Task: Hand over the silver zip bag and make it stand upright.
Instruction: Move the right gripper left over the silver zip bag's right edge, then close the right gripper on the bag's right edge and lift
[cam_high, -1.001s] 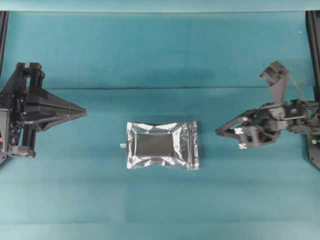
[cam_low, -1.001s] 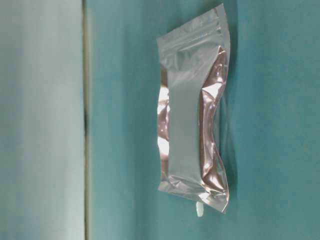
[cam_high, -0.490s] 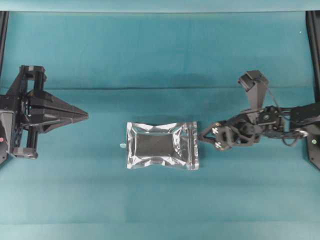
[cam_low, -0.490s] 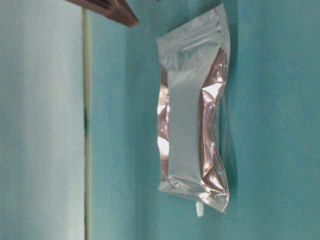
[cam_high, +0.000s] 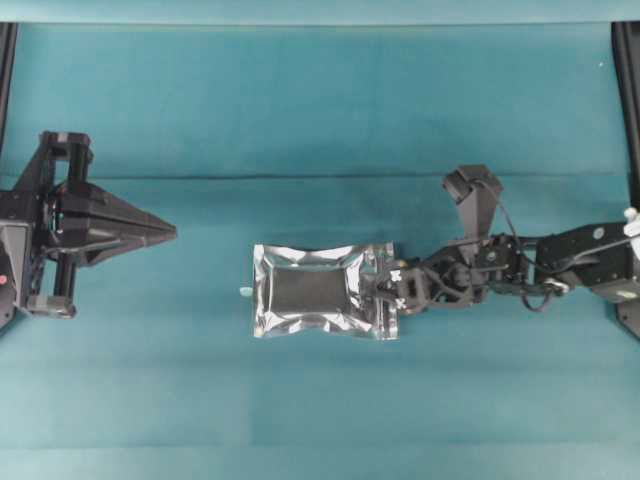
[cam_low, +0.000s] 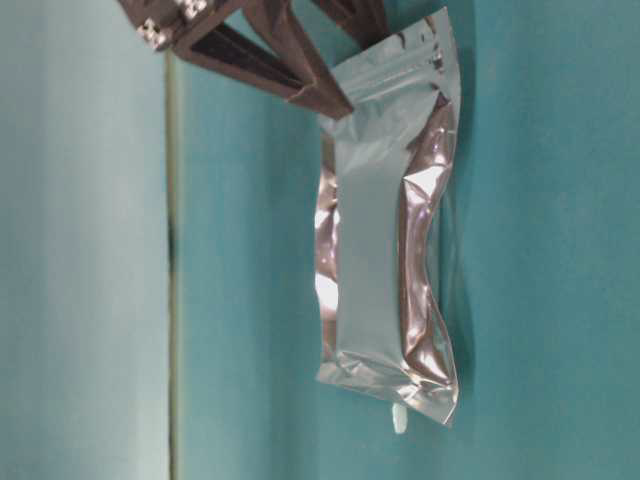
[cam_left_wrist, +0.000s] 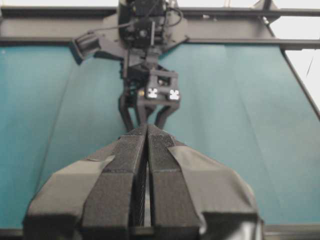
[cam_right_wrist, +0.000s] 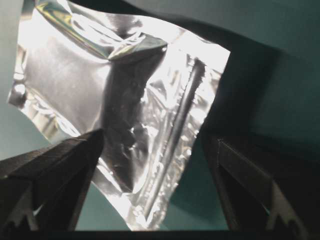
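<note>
The silver zip bag (cam_high: 318, 290) has to be handed over and stood upright, so the robot's right gripper should next grab its zip end (cam_high: 387, 292).
The silver zip bag (cam_high: 318, 290) lies flat mid-table, its zip strip at the right end. My right gripper (cam_high: 385, 289) is open, and its fingers reach over that zip end from the right. In the right wrist view the bag (cam_right_wrist: 125, 95) fills the gap between the two spread fingers (cam_right_wrist: 60, 165); whether they touch the foil I cannot tell. The table-level view shows the bag (cam_low: 380, 250) with dark fingers (cam_low: 290, 70) at its zip end. My left gripper (cam_high: 170, 232) is shut and empty, well left of the bag. Its closed fingertips (cam_left_wrist: 146, 130) hide the bag in the left wrist view.
A small white bit (cam_high: 245, 291) lies against the bag's left edge. A fold line (cam_high: 320, 178) crosses the teal cloth behind the bag. Black frame posts (cam_high: 625, 80) stand at the table's left and right sides.
The right gripper has travelled left from the table's right side to the bag's zip end and opened wide. The left arm has shifted only slightly. The bag has not moved.
</note>
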